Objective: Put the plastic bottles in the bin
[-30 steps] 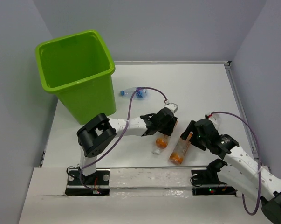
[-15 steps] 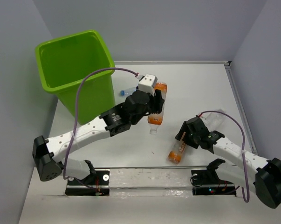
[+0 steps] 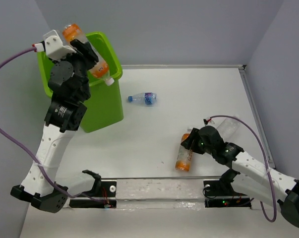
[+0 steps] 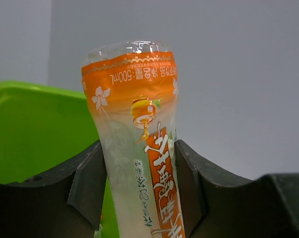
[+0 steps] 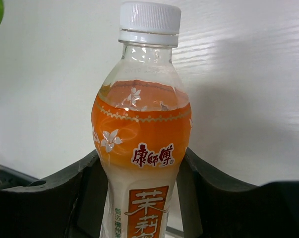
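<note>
My left gripper should keep holding the bottle, because its low white cap slants past the bin's rim and the bottle would catch the bin's rim if I opened now. I should first move the gripper about 6 cm to the left and about 3 cm outward, then let go of the bottle.
High over the lime-green bin (image 3: pixel 104 104), my left gripper (image 3: pixel 88 55) is shut on an orange-drink bottle (image 3: pixel 94 63) that slants down across the rim, white cap lowest. In the left wrist view both fingers press the bottle (image 4: pixel 139 124), with the bin (image 4: pixel 35 129) behind it. On the table at the right, my right gripper (image 3: pixel 190 144) is shut on a second orange-drink bottle (image 3: pixel 182 159). The right wrist view shows that bottle (image 5: pixel 139 129) between the jaws, its white cap pointing away. A blue-labelled bottle (image 3: pixel 143 98) lies beside the bin.
A clear bottle (image 3: pixel 227 126) lies just behind my right forearm near the right wall. Purple cables loop off both arms. Grey walls close in the white table on three sides; the arm bases sit along the near edge.
The left arm has swung up from mid-table to above the bin, carrying its orange bottle. The right gripper has closed on the other orange bottle, which shifted slightly left.
</note>
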